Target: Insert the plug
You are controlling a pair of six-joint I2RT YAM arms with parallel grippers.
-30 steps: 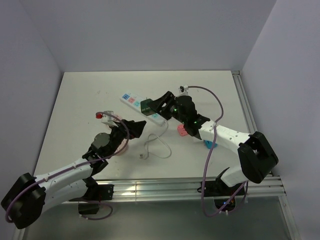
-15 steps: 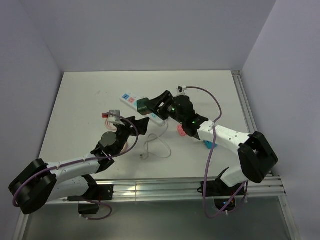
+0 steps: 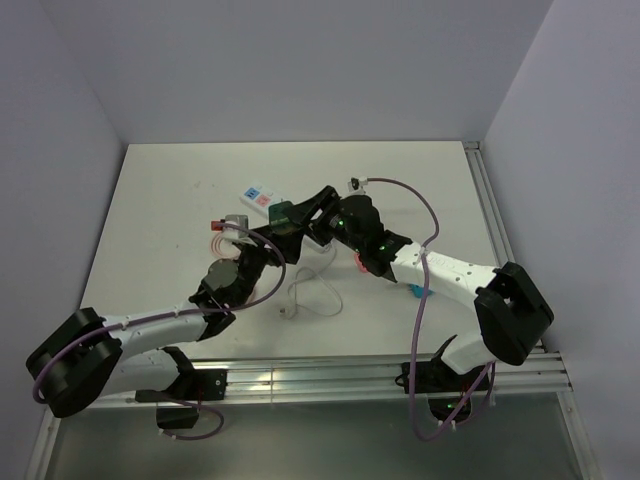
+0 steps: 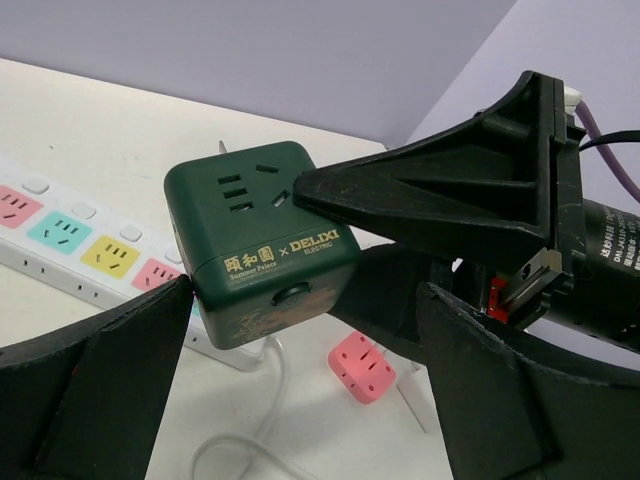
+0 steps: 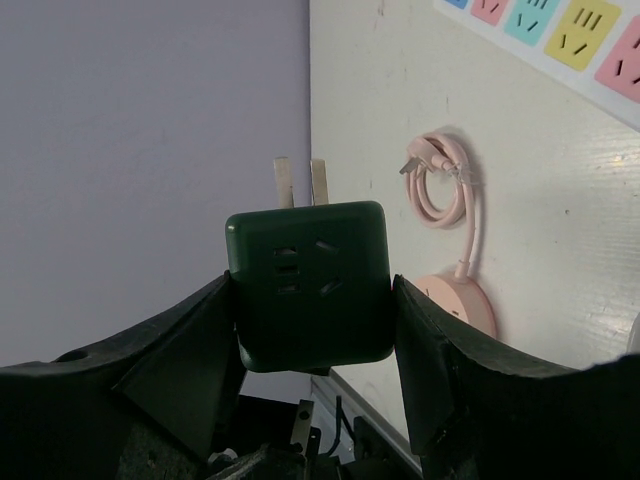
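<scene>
I need to pick up the plug (image 3: 283, 216) (image 4: 264, 248) across its sides with my left gripper next, with the prongs pointing away. Then I can insert the plug into the power strip.
The plug (image 5: 308, 280) is a dark green cube adapter with two metal prongs (image 5: 302, 182) on its far face. My right gripper (image 5: 310, 285) is shut on it, one finger on each side, and holds it above the table. The white power strip (image 4: 70, 235) with coloured sockets lies below and behind it. In the top view the plug (image 3: 283, 212) hangs over the middle of the strip (image 3: 258, 197). My left gripper (image 4: 305, 300) is open just in front of the plug (image 4: 262, 240), whose lower corner is close to the left finger.
A pink cube adapter (image 4: 362, 366) and a loose white cable (image 3: 310, 290) lie on the table under the arms. A round pink socket (image 5: 455, 300) with a coiled pink cord (image 5: 440, 185) sits nearer the left arm. A blue piece (image 3: 420, 290) lies by the right forearm.
My left arm has swung up and to the right until its open gripper reaches the plug. The right gripper has carried the plug slightly left.
</scene>
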